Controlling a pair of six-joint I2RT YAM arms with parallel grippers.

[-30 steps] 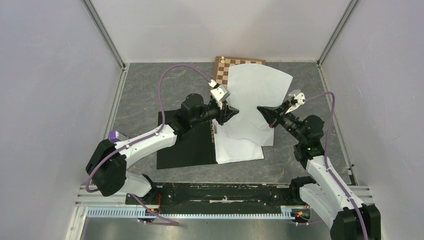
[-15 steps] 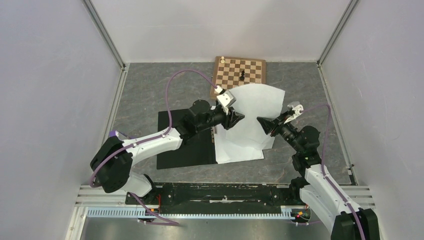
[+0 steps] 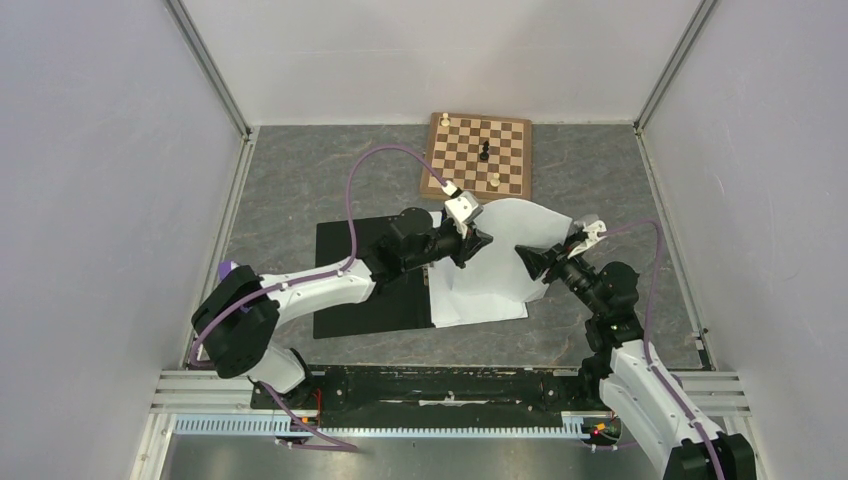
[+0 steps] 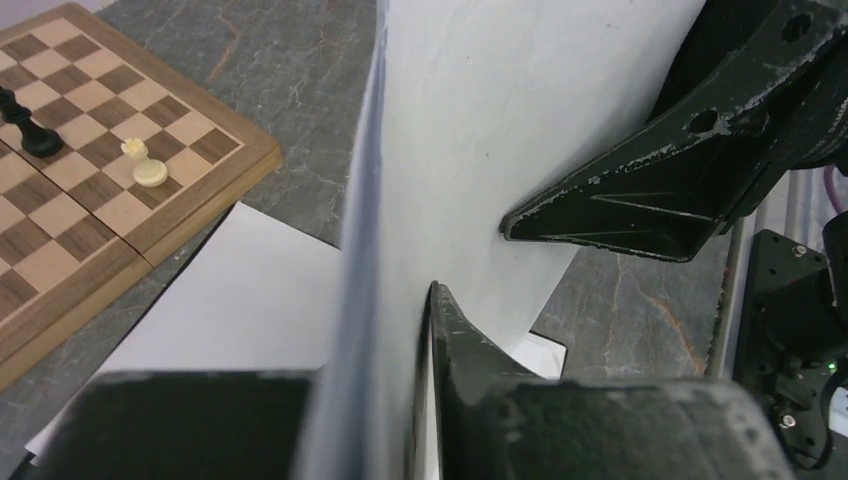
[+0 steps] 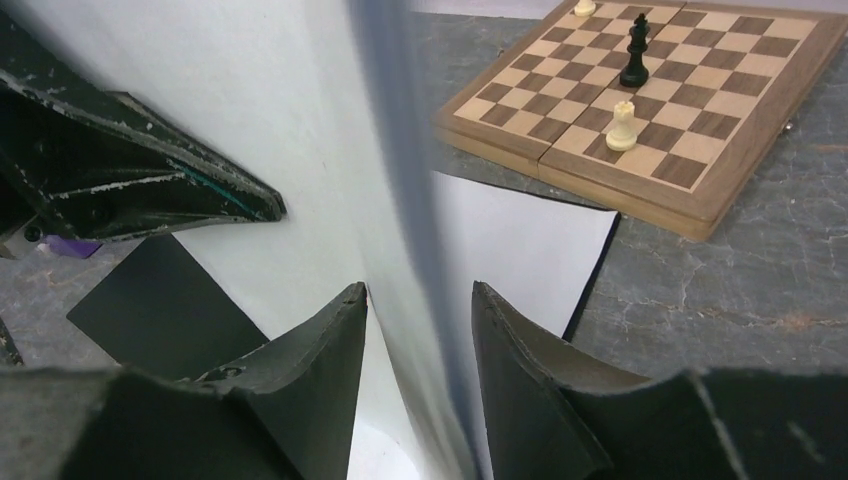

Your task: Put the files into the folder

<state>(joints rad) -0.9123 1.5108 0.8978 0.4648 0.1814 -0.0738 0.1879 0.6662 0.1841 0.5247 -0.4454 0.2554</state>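
The white sheet has to go flat into the folder, so my right gripper will next grab the sheet's edge opposite my left gripper.
The folder (image 3: 365,290) lies open on the table, black inside up. Flat white sheets (image 3: 480,302) rest on its right half. One more white sheet (image 3: 510,250) stands curved and on edge above them, between both grippers. My left gripper (image 3: 478,240) is shut on this sheet's left edge; in the left wrist view the sheet (image 4: 480,120) runs edge-on against one finger (image 4: 450,340), and the other finger is partly hidden. My right gripper (image 5: 420,290) is open, its fingers (image 5: 320,340) standing apart on either side of the sheet (image 5: 250,100).
A wooden chessboard (image 3: 478,153) with a few pieces lies at the back, just beyond the sheet. A purple object (image 3: 228,270) peeks out beside the left arm. Grey stone-patterned table surrounds the folder, with white walls on three sides.
Both grippers have come down and nearer with the sheet, which no longer covers the chessboard. The right gripper went from shut to open.
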